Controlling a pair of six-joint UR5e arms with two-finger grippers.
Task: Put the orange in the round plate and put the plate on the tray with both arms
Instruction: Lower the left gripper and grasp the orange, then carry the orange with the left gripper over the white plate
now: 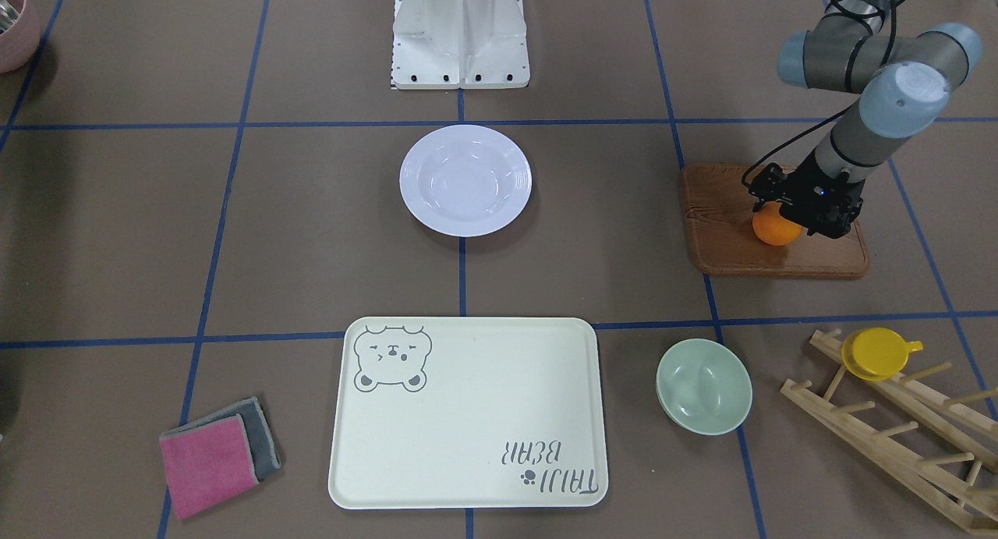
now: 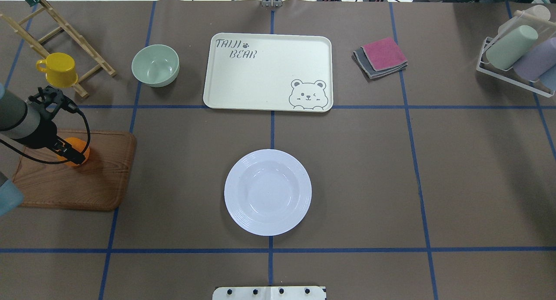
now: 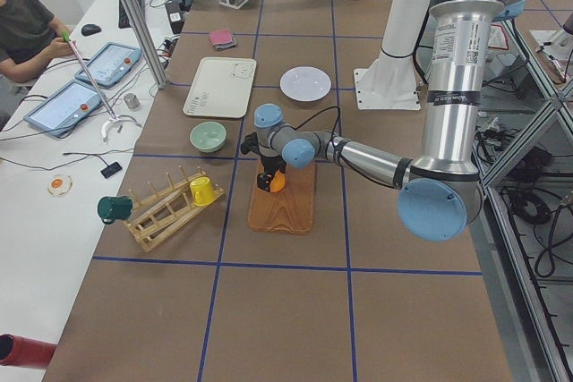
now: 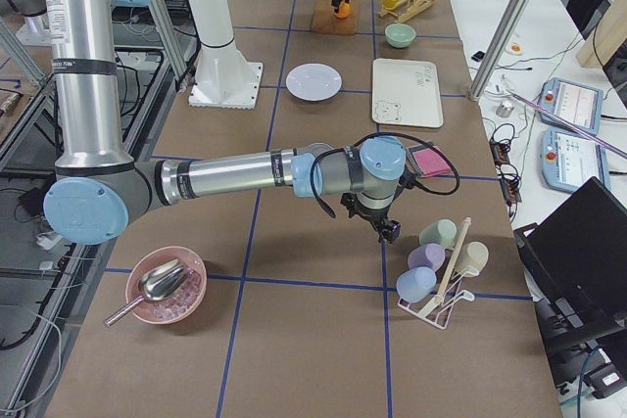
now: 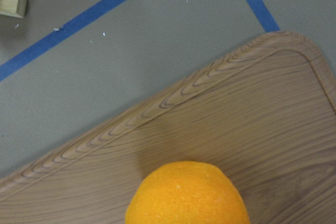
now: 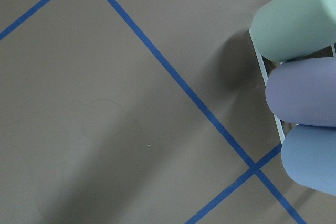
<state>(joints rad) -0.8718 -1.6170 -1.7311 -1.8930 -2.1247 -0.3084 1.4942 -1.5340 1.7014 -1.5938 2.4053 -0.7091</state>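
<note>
The black fingers reach down on opposite sides of the orange (image 1: 777, 232), close to the wooden board (image 1: 733, 242). It is time to close my left gripper now, which would catch the orange.
The orange (image 1: 777, 232) lies on a brown wooden board (image 1: 733, 242) at the robot's left. My left gripper (image 2: 71, 154) is down over the orange, its black fingers against the fruit; whether they have closed on it I cannot tell. The left wrist view shows the orange (image 5: 189, 195) close up at the bottom, resting on the board. The white round plate (image 2: 268, 191) stands empty at the table's middle. Beyond it lies the cream bear tray (image 2: 260, 78), also empty. My right gripper (image 4: 390, 232) hovers high near a cup rack, open.
A pale-green bowl (image 2: 155, 64) sits left of the tray. A yellow cup (image 2: 58, 70) hangs on a wooden rack (image 2: 65, 31). Folded pink and grey cloths (image 2: 382, 57) lie right of the tray. Pastel cups fill a wire rack (image 2: 517, 52). A person sits beyond the far table edge (image 3: 22, 20).
</note>
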